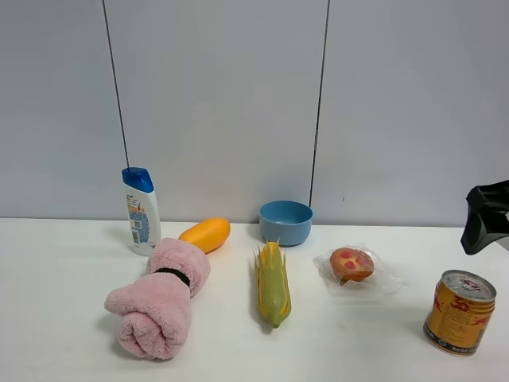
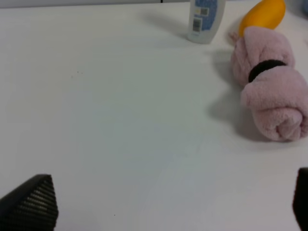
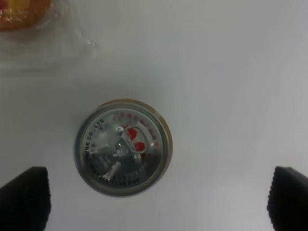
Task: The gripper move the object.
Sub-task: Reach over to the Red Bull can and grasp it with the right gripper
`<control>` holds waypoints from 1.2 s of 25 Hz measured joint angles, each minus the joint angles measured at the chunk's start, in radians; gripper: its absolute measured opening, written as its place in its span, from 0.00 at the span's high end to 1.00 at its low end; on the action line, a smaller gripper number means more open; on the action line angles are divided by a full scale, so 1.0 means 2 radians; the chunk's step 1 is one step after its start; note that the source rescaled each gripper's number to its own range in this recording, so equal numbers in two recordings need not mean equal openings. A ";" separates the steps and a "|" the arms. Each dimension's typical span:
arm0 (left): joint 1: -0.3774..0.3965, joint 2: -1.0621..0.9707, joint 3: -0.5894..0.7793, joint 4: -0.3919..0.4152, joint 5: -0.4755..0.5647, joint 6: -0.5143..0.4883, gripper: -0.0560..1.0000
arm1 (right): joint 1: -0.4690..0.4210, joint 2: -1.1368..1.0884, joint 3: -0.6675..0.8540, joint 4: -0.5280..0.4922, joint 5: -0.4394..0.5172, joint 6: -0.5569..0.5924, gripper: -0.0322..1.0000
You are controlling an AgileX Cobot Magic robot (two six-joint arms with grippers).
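Observation:
I should next use my right gripper to grab the gold-yellow can's silver-topped upper body (image 1: 463, 298), so that I can move the can into the blue bowl (image 1: 285, 223).
The gold-yellow can (image 1: 460, 311) with red markings and a silver top stands upright at the front right of the table. The right wrist view looks straight down on its silver lid (image 3: 123, 153). My right gripper (image 3: 156, 197) is open, well above the can, its two black fingertips (image 3: 24, 197) wide apart on either side, touching nothing. In the high view only a black part of the right arm (image 1: 487, 216) shows at the right edge, above the can. My left gripper (image 2: 163, 202) is open and empty over bare table, its fingertips (image 2: 31, 202) at the frame corners.
A wrapped round bun (image 1: 352, 266) lies left of the can. Further left are a corn cob (image 1: 272, 283), a blue bowl (image 1: 285, 222), an orange mango (image 1: 205, 234), a rolled pink towel (image 1: 159, 297) and a shampoo bottle (image 1: 141, 211). A grey wall stands behind.

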 joint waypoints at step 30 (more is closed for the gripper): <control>0.000 0.000 0.000 0.000 0.000 0.000 0.00 | 0.002 0.142 0.000 0.064 -0.095 -0.001 0.08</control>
